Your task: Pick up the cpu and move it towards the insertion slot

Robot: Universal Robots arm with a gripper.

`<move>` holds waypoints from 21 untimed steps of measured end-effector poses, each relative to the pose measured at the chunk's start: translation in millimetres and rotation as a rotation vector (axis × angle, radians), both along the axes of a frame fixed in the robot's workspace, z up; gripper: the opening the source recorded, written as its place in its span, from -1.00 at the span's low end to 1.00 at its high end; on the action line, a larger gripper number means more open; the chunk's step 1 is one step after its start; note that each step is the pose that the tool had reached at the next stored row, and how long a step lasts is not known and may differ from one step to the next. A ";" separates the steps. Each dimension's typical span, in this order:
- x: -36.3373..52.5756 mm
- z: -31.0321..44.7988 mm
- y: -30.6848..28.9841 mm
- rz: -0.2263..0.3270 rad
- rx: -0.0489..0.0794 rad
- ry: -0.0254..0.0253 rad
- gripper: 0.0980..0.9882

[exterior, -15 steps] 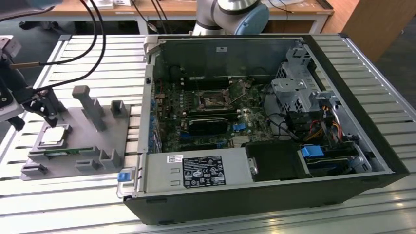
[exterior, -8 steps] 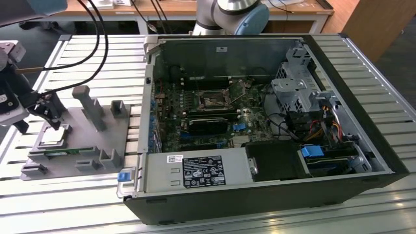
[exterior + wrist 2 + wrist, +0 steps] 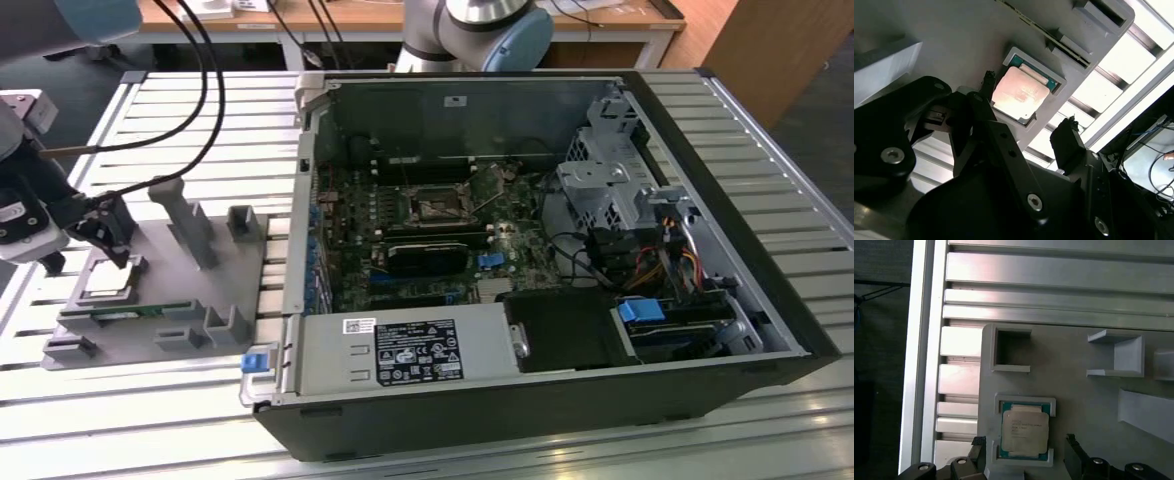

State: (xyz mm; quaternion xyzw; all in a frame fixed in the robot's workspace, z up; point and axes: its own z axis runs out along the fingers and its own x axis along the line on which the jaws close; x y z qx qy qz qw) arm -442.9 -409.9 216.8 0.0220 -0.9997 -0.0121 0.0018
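It isn't time to close on the CPU [image 3: 1025,431] yet, and my gripper should go down to it first: my fingers stop above the CPU, and grey holder shows between them in the wrist view.
The cpu [image 3: 110,282] is a small square chip with a silvery top that lies flat in a recess of the grey holder [image 3: 200,290], at the exterior view's left. My gripper [image 3: 83,250] hovers just over it and is open. In both wrist views its two dark fingers flank the cpu [image 3: 1020,92] [image 3: 1025,432], one finger [image 3: 988,82] on one side and the other finger [image 3: 1068,135] on the opposite side, and I see no contact. The insertion slot [image 3: 438,208] is a dark square socket with a metal frame on the green board inside the open computer case.
The grey holder carries upright posts [image 3: 187,225] and a narrow green memory stick [image 3: 134,312] near the cpu. The black computer case [image 3: 561,380] has tall walls, a drive cage [image 3: 614,190] and loose cables inside. Black cables [image 3: 200,80] hang above the slatted aluminium table [image 3: 160,100].
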 end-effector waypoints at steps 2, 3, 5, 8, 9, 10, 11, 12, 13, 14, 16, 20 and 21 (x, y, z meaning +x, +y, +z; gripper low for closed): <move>0.0 -3.5 0.0 0.005 0.000 0.0000 0.40; 0.0 -5.2 -0.1 0.005 0.000 0.0000 0.40; 0.0 -8.8 0.0 0.005 0.000 0.0001 0.40; 0.0 -13.3 0.0 0.004 0.000 0.0000 0.40; 0.0 -14.6 0.3 0.004 0.000 -0.0001 0.40; 0.0 -15.4 0.8 0.002 0.000 0.0000 0.40; 0.0 -16.2 1.4 0.001 0.000 0.0002 0.40; 0.0 -17.1 1.9 0.000 0.000 0.0001 0.40; 0.1 -18.0 2.1 0.000 0.000 0.0000 0.40; 0.1 -19.1 2.3 -0.001 0.000 0.0000 0.40; 0.0 -21.1 2.8 -0.002 0.000 0.0001 0.40; 0.0 -24.5 3.7 -0.006 0.000 0.0000 0.40; 0.1 -25.3 3.8 -0.007 0.000 0.0000 0.40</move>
